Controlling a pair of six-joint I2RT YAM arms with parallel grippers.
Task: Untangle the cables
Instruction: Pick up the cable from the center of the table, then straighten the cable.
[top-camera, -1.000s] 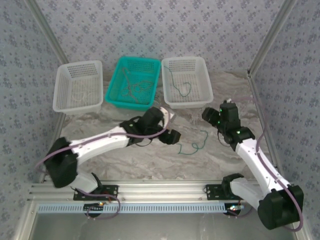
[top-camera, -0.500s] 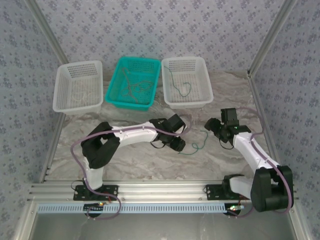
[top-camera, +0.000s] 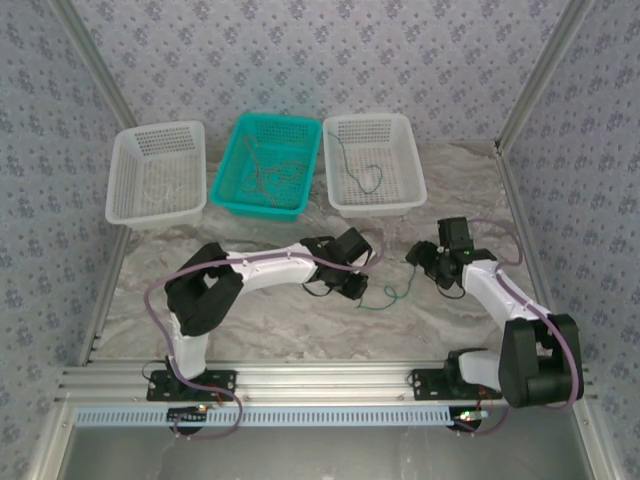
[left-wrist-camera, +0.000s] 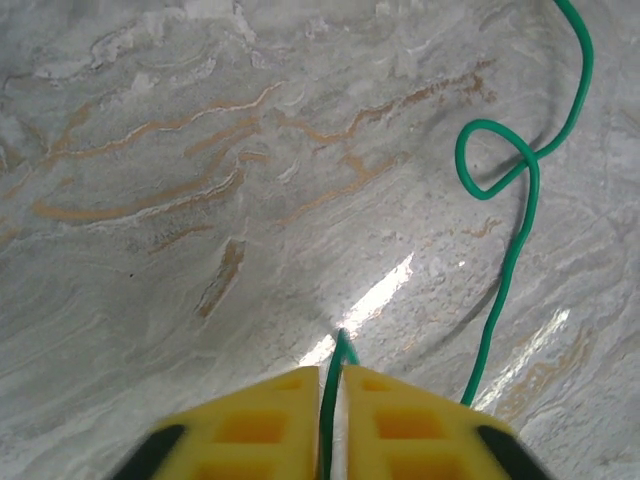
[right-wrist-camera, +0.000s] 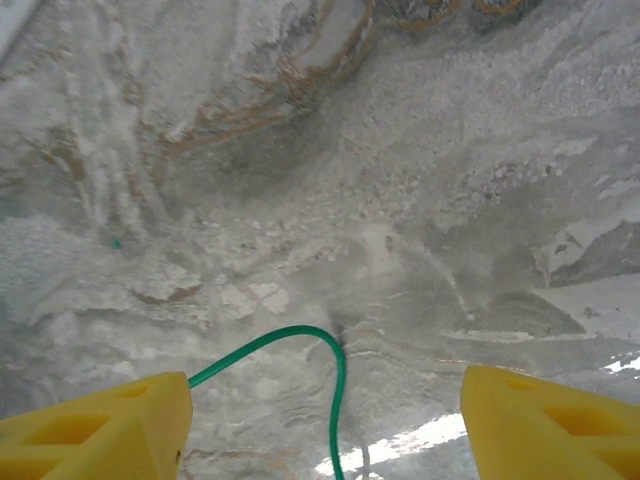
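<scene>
My right gripper grabs the green cable at the bend near its loose end (top-camera: 414, 267) (right-wrist-camera: 337, 356) next, since the cable's loop stays free to untangle.
One green cable (top-camera: 392, 293) lies loose on the marble table between my two arms. In the left wrist view my left gripper (left-wrist-camera: 335, 372) is shut on one end of this green cable (left-wrist-camera: 498, 300), which curls into a small loop farther out. My left gripper (top-camera: 360, 291) sits low at the cable's left end. My right gripper (top-camera: 418, 258) hovers at the cable's right end. In the right wrist view the right gripper (right-wrist-camera: 325, 420) is open, with a bend of the green cable (right-wrist-camera: 270, 340) lying on the table between its fingers, untouched. More tangled cables (top-camera: 268, 175) lie in the teal basket (top-camera: 280, 118).
Three baskets line the back of the table: a white one (top-camera: 160, 130) at left, the teal one in the middle, and a white one (top-camera: 368, 118) at right holding another green cable (top-camera: 365, 178). Patterned walls close in both sides.
My left arm reached right to the cable's left end and its gripper closed on the cable. The right gripper moved left and down over the cable's other end, staying open.
</scene>
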